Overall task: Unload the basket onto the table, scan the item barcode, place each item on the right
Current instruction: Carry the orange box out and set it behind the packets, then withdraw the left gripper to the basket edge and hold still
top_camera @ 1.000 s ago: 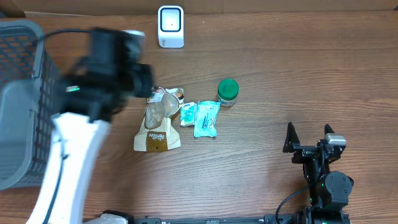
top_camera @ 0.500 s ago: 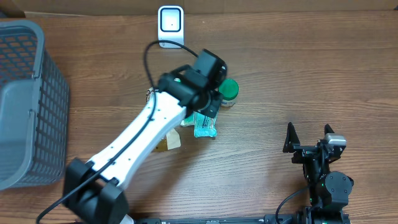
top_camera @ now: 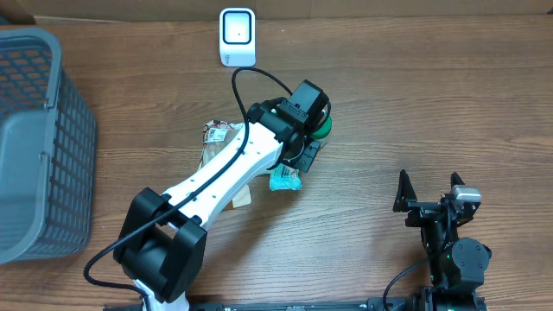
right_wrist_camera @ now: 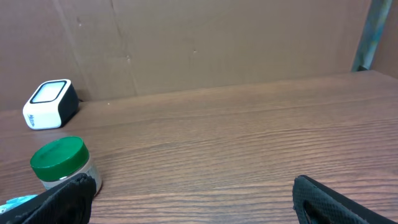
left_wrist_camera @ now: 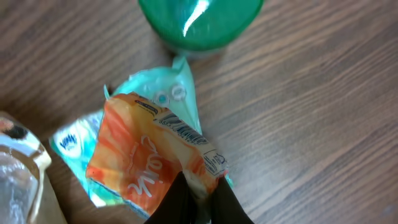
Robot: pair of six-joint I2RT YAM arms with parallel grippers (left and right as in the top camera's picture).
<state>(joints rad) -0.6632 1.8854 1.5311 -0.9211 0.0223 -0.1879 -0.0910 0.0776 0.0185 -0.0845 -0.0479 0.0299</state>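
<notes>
I should keep holding the orange snack packet (left_wrist_camera: 140, 165) with my left gripper and move it about 9 cm outward first, then let go. It would land on the teal packet directly below if I opened now.
My left gripper (left_wrist_camera: 198, 186) is shut on the edge of an orange snack packet (left_wrist_camera: 140, 165), whose barcode strip (left_wrist_camera: 186, 134) faces the wrist camera. The packet hangs just above a teal packet (left_wrist_camera: 179, 90) and close to a green-lidded jar (left_wrist_camera: 199, 22). In the overhead view the left gripper (top_camera: 304, 154) is over the teal packet (top_camera: 283, 180) beside the jar (top_camera: 323, 128), and it hides the orange packet. The white scanner (top_camera: 237, 36) stands at the far edge. My right gripper (top_camera: 432, 197) rests open at the near right, nothing between its fingers.
A grey basket (top_camera: 34, 147) fills the left side. A brown bag (top_camera: 238, 195) and a small snack pack (top_camera: 216, 132) lie under the left arm. The right wrist view shows the scanner (right_wrist_camera: 48, 102), the jar (right_wrist_camera: 61, 162) and a cardboard wall behind.
The left arm has swung from near the basket rightward and now reaches over the teal packet beside the jar. The right arm has not moved.
</notes>
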